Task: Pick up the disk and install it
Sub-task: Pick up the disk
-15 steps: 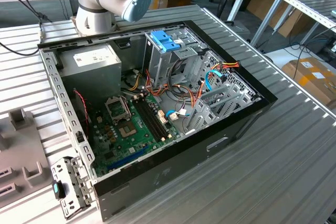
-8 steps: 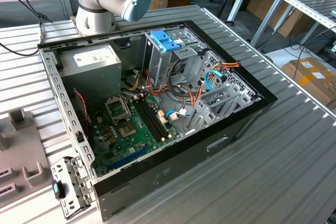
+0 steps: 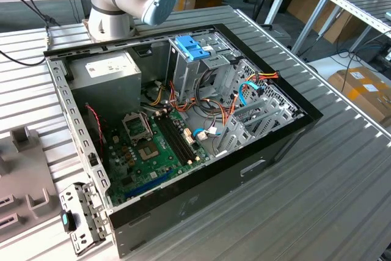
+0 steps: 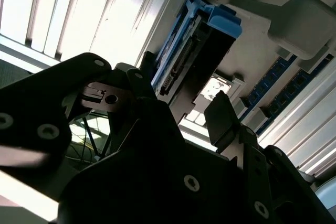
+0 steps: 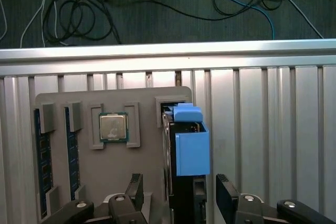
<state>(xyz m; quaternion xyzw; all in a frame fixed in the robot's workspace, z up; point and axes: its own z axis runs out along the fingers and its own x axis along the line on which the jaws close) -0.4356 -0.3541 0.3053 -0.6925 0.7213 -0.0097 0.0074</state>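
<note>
The disk is standing on edge in its tray slot. My gripper next needs to grab the flat sides of the disk's dark body, across its thin side, to pick it up.
The disk stands on edge in a slot of a grey holder tray, its light-blue caddy rail on top and its dark body below. In the second wrist view the disk shows from the side, with its connector edge and blue rail. My gripper hangs just over it, open. One black finger is on one side of the disk and the other finger is on the opposite side, with a gap to each. In the second wrist view the gripper also straddles the disk.
The tray also holds a processor chip and memory sticks. In the exterior view the open computer case lies on the ribbed metal table, with a blue-latched drive cage, a power-supply box and a green motherboard. Cables lie on the floor.
</note>
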